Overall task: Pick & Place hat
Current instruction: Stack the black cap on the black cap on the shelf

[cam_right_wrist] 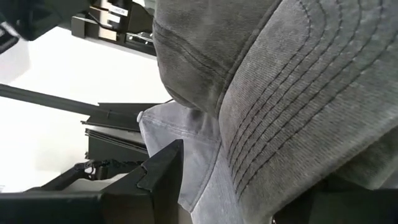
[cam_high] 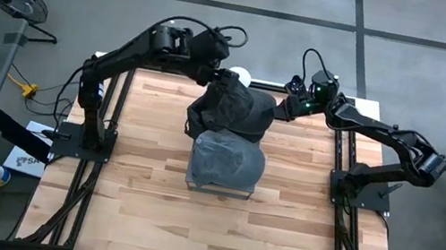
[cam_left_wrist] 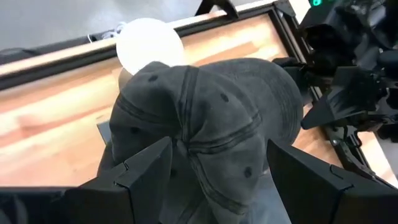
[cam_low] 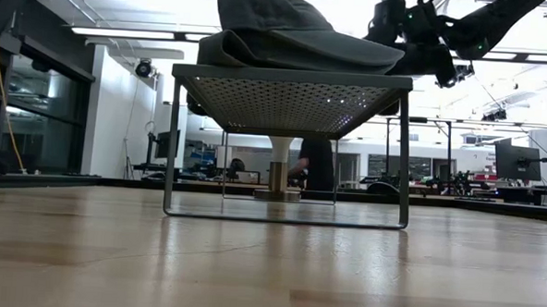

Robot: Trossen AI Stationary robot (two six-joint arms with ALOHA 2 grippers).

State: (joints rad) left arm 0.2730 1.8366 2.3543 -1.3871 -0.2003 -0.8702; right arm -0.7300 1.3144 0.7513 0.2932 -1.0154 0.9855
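Note:
I should next grab the crown of the dark grey cap (cam_high: 239,110), close to where its seams meet, with my left gripper, to settle the cap on the metal rack (cam_high: 221,191).
A dark grey cap (cam_high: 239,110) hangs over the far edge of a metal rack (cam_low: 291,80), next to a white round-headed stand (cam_high: 241,75). My right gripper (cam_high: 285,106) is open at its brim. My left gripper (cam_left_wrist: 217,168) is above the cap's crown (cam_left_wrist: 199,118), open, with one finger on each side of it. Whether those fingers touch the cloth, I cannot tell. A lighter grey hat (cam_high: 226,162) lies on top of the rack, just on the near side of the dark cap. My right gripper holds its two fingers apart at the dark cap's brim (cam_right_wrist: 280,124), the stitched rows running across the gap. It reaches in nearly level from the table's far right. The cap is held up off the table, its crown toward the left arm; whether it touches the grey hat does not show.
The rack stands on thin legs in the middle of the wooden table (cam_high: 145,212), with bare wood on its near, left and right sides. The white-headed stand (cam_left_wrist: 149,43) rises at the far edge behind it. Both arm bases sit at the table's sides.

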